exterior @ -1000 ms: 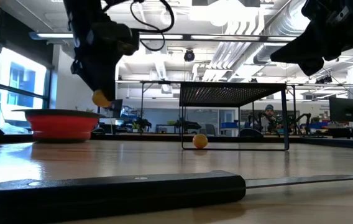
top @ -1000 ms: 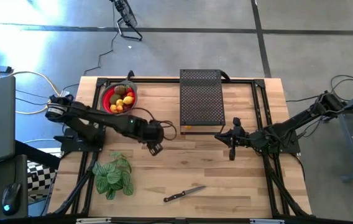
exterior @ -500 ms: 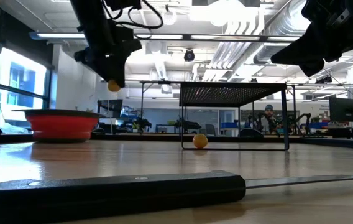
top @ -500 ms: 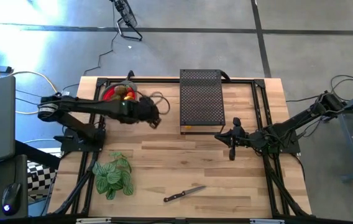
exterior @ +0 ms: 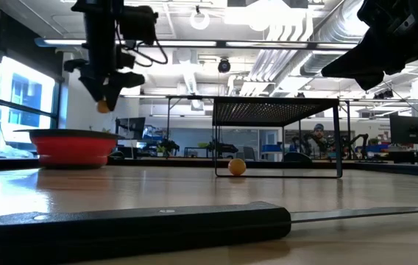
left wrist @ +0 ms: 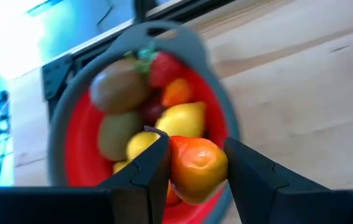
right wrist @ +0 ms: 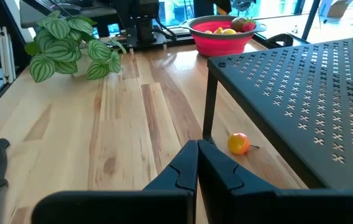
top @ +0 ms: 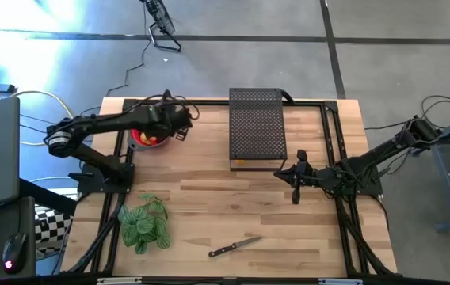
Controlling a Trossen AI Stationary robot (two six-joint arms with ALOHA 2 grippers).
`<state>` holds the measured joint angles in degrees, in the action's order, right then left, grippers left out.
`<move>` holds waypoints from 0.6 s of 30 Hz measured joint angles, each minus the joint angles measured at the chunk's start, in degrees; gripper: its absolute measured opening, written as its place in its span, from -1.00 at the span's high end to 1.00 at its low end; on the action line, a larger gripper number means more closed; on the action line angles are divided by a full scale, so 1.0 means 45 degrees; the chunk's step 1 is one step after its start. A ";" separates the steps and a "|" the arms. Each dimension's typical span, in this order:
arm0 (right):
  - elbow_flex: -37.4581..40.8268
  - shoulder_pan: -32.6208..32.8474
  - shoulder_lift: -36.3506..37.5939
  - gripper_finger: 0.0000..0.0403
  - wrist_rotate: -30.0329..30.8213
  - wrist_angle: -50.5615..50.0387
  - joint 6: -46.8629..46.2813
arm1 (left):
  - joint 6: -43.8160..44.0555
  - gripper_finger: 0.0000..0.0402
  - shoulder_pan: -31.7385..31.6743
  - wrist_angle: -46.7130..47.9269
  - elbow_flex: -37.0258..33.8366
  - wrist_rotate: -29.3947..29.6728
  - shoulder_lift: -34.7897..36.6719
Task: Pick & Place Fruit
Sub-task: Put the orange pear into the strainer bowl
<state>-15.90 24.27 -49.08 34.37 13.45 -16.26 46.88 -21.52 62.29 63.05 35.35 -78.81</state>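
Note:
The small orange fruit (left wrist: 198, 169) hangs above the grey rim (left wrist: 231, 124) in the left wrist view, so the robot's left gripper has to keep holding it for now. It should first move about 9 cm across, farther over the bowl, and about 8 cm down, then let go.
My left gripper (left wrist: 194, 163) is shut on a small orange fruit (left wrist: 195, 170) and hovers above the red bowl (left wrist: 77, 146), near its rim on the rack side. The bowl holds kiwis, lemons, a red piece and small orange ones. In the low view the fruit (exterior: 104, 107) hangs well above the bowl (exterior: 73, 144). From above, the left gripper (top: 179, 130) partly hides the bowl (top: 147, 140). A second small orange fruit (right wrist: 238, 143) lies on the table under the black rack (top: 257, 131). My right gripper (right wrist: 198, 163) is shut and waits on the table's right side (top: 295, 192). My left gripper pinches the small orange fruit across its middle (left wrist: 175, 167), one finger on either side. The fingers (exterior: 106, 87) come from above, pointing down. The fruit is lifted clear and sticks out below the fingertips, over the bowl.
A perforated black rack (right wrist: 301, 93) stands on thin legs at the far middle of the table. A black-handled knife (top: 234, 247) lies near the near edge, and a green striped plant (top: 144, 222) sits near the left. Bare wood lies between them.
My left gripper has carried the orange fruit from the middle of the table toward the far edge and left, ending above the red bowl. It has stayed shut on the fruit the whole way.

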 joint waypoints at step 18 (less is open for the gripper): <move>0.0000 0.0000 0.0000 0.99 -0.0001 0.0005 0.0001 | -0.0464 0.32 -0.3324 0.1457 -0.0012 -0.0309 -0.0005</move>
<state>-15.90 24.27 -49.08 34.37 13.47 -16.25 44.79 -36.48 68.85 62.99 33.96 -78.83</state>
